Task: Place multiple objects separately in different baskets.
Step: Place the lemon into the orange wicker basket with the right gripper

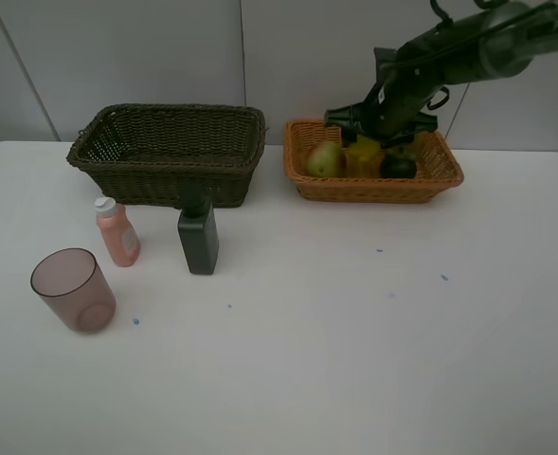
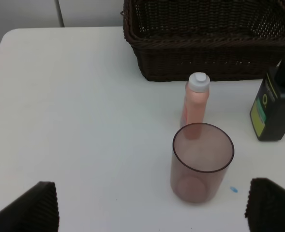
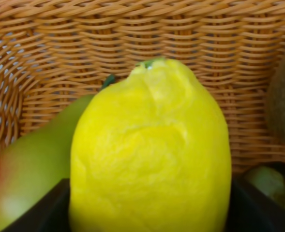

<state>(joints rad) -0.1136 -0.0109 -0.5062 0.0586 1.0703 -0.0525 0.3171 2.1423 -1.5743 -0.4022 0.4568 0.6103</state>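
The yellow lemon (image 1: 364, 156) sits low inside the orange-tan basket, beside the red-green pear, so it is now time for my right gripper to open.
My right gripper (image 1: 381, 131) reaches down into the orange-tan basket (image 1: 373, 191) and is shut on the yellow lemon (image 3: 152, 154), which fills the gap between its dark fingers (image 3: 36, 210). Beside the lemon (image 1: 364, 156) lie a red-green pear (image 1: 324, 159), a dark mangosteen (image 1: 398, 167) and a brown kiwi (image 3: 283, 106). My left gripper (image 2: 152, 208) is open above the table, well away from the tinted cup (image 2: 202, 162). The pink bottle (image 2: 196, 104) and dark green bottle (image 2: 274, 108) stand in front of the dark basket (image 2: 205, 46). The exterior view does not show the left arm.
The dark basket (image 1: 165, 142) holds nothing that I can see. The cup (image 1: 73, 289), pink bottle (image 1: 117, 232) and green bottle (image 1: 198, 237) stand on the left half of the white table (image 1: 354, 332). A wall runs close behind both baskets.
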